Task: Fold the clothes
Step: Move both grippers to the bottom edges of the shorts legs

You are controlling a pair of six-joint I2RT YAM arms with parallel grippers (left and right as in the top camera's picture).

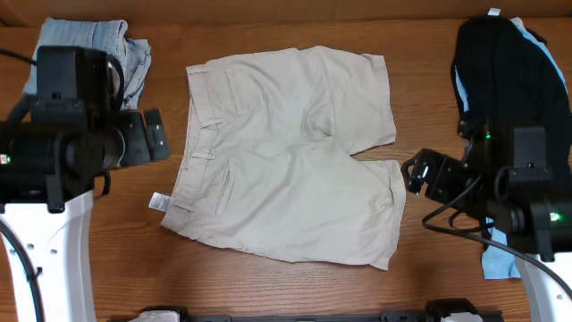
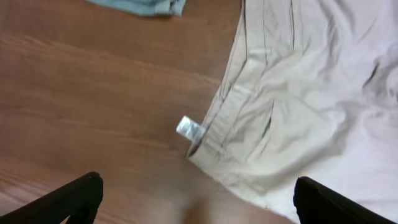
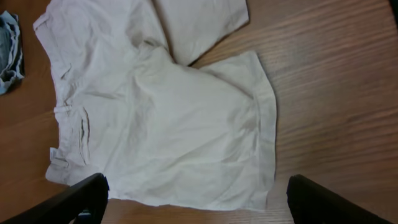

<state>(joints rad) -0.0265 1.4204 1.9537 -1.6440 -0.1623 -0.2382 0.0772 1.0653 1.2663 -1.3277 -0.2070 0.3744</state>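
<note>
The beige shorts' near leg needs to be folded over the far one. My right gripper will next take hold of the near leg by its hem end.
The clothes, a pair of light beige shorts (image 1: pixel 286 152), lie spread flat in the middle of the wooden table, waistband to the left and both legs pointing right. A small white label (image 1: pixel 158 201) sticks out at the waistband's near corner. My left gripper (image 1: pixel 152 136) hovers open just left of the waistband; its wrist view shows the shorts (image 2: pixel 298 93) and the label (image 2: pixel 189 129) beyond the empty left gripper (image 2: pixel 198 183). My right gripper (image 1: pixel 413 174) stands open beside the near leg's hem. The right wrist view has the shorts (image 3: pixel 168 118) ahead of the right gripper (image 3: pixel 197 182), nothing held.
Faded blue denim shorts (image 1: pixel 107 45) lie bunched at the back left, partly under the left arm. A pile of black and light-blue garments (image 1: pixel 509 63) sits at the right edge, behind the right arm. Bare wood (image 1: pixel 107 259) surrounds the beige shorts.
</note>
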